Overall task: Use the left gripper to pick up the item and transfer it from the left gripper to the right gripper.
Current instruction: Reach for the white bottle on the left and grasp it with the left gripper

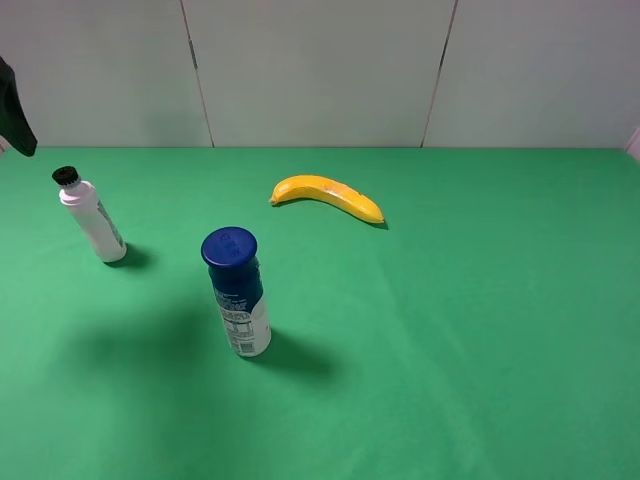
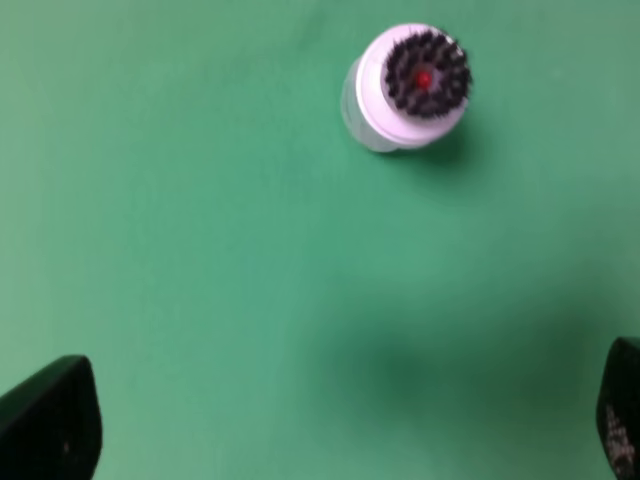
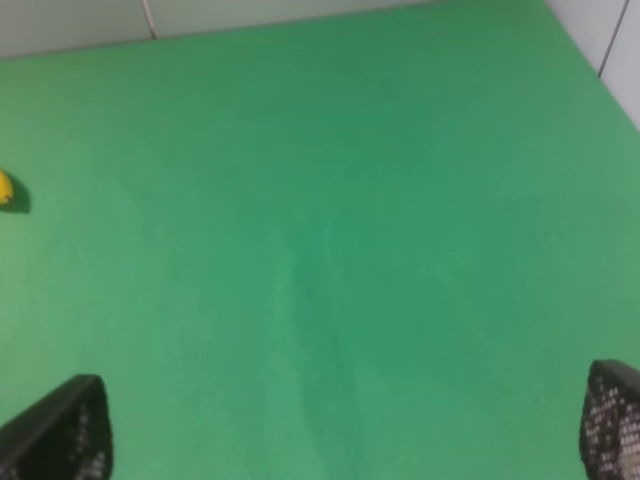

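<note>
Next, my left gripper grabs it by its shoulder (image 1: 77, 193), which leaves the white bottle's base (image 1: 112, 252) free for my right gripper.
The item, a slim white bottle with a black cap (image 1: 92, 218), stands slightly tilted on the green cloth at the far left. The left wrist view shows it from above (image 2: 410, 90), white shoulder and ribbed black cap. My left gripper (image 2: 335, 430) hangs above the cloth, open and empty; its two dark fingertips (image 2: 50, 420) sit wide apart, and the bottle is ahead of them, not between them. A dark part of the left arm (image 1: 15, 110) shows at the left edge of the exterior view. My right gripper (image 3: 335, 430) is open and empty over bare cloth, and is outside the exterior view.
A blue-capped white bottle (image 1: 237, 290) stands left of centre, in front of and to the right of the item. A yellow banana (image 1: 327, 195) lies at the back middle; its tip shows in the right wrist view (image 3: 4, 187). Grey wall panels (image 1: 320, 70) bound the table's far edge.
</note>
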You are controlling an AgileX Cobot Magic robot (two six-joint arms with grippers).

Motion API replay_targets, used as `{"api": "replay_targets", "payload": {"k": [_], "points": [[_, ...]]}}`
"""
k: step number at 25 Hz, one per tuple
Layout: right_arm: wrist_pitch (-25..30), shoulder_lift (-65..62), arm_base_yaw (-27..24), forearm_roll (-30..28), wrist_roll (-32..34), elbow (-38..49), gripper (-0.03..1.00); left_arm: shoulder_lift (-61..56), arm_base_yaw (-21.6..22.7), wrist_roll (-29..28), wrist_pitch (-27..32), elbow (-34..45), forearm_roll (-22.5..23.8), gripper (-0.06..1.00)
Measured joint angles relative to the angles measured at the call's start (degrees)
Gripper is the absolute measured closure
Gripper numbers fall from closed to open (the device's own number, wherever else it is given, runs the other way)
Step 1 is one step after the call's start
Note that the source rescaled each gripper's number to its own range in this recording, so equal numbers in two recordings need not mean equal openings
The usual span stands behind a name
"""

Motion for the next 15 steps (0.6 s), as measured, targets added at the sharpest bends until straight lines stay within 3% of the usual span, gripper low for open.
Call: {"api": "replay_targets", "payload": {"k": [15], "points": [[0.0,0.0,0.0,0.0,0.0,0.0,-0.03,18.5,-3.2,-0.3,-6.2,-5.1,-1.5,-0.06]]}}
